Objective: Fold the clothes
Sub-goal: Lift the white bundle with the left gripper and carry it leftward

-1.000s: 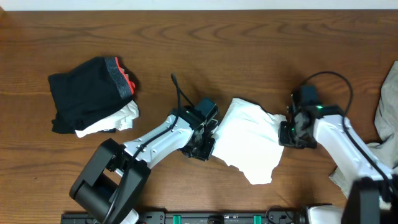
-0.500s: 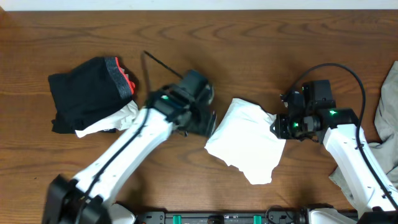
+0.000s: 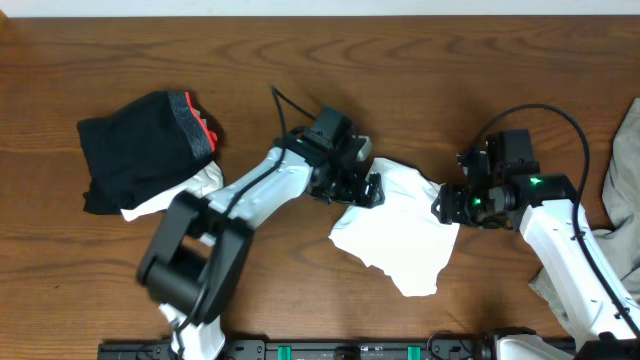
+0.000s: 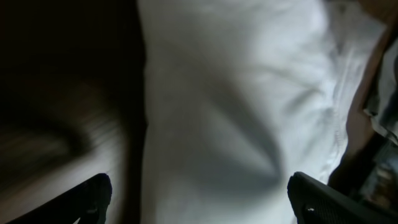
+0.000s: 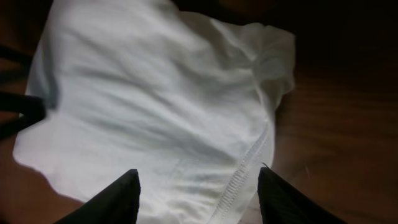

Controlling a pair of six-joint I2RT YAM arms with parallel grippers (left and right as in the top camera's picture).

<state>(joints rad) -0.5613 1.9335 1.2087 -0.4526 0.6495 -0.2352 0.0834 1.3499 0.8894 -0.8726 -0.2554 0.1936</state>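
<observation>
The white garment's body should stay free to stack there, so next my left gripper will grab the white garment by the edge facing the black garment (image 4: 158,177).
A white garment (image 3: 395,235) lies crumpled and flat at the table's middle. My left gripper (image 3: 362,186) hovers at its upper left edge. In the left wrist view that gripper (image 4: 199,185) is open wide, with the white cloth (image 4: 236,106) below and nothing between the fingers. My right gripper (image 3: 447,207) is at the garment's right edge. The right wrist view shows it (image 5: 198,173) open above the cloth (image 5: 143,106), a ribbed seam (image 5: 249,168) running near the right finger. Neither gripper holds anything.
A black garment (image 3: 140,150) with a grey and red waistband lies at the left, on top of a white piece (image 3: 185,195). More pale clothes (image 3: 622,180) are heaped at the right edge. Bare wooden table (image 3: 300,60) lies behind.
Both grippers have opened and let go of the white garment. The left arm swung from the garment's lower left edge up to its upper left edge. The right arm drew back slightly.
</observation>
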